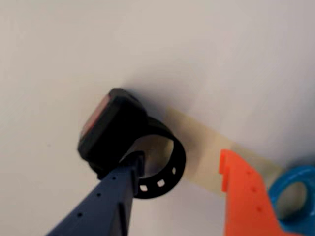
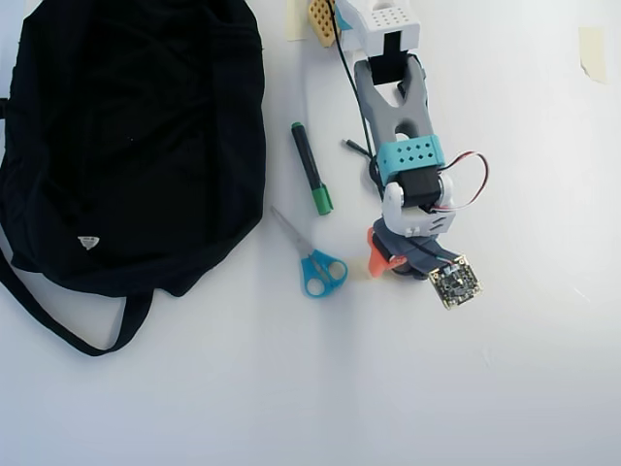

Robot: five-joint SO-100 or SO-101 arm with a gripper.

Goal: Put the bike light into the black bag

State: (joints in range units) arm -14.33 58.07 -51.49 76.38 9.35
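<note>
The light needs to drop into the black bag, so my gripper will next grab the bike light [image 1: 114,129] by its ring strap [image 1: 170,172].
In the wrist view the bike light [image 1: 114,129], a small black block with a reddish face and a round ring strap [image 1: 170,172], lies on the white table. My gripper [image 1: 181,162] is open. Its dark blue finger [image 1: 115,196] touches the light where the ring joins it, while the orange finger [image 1: 243,196] stands apart to the right, beyond the ring. From overhead, the gripper [image 2: 390,262] covers the light. The black bag [image 2: 126,146] lies at the far left, well away from the gripper.
Blue-handled scissors [image 2: 315,264] lie between bag and gripper, and their handle [image 1: 295,191] shows beside the orange finger. A green-capped marker [image 2: 312,182] lies above them. A strip of tape [image 1: 206,147] is stuck to the table under the ring.
</note>
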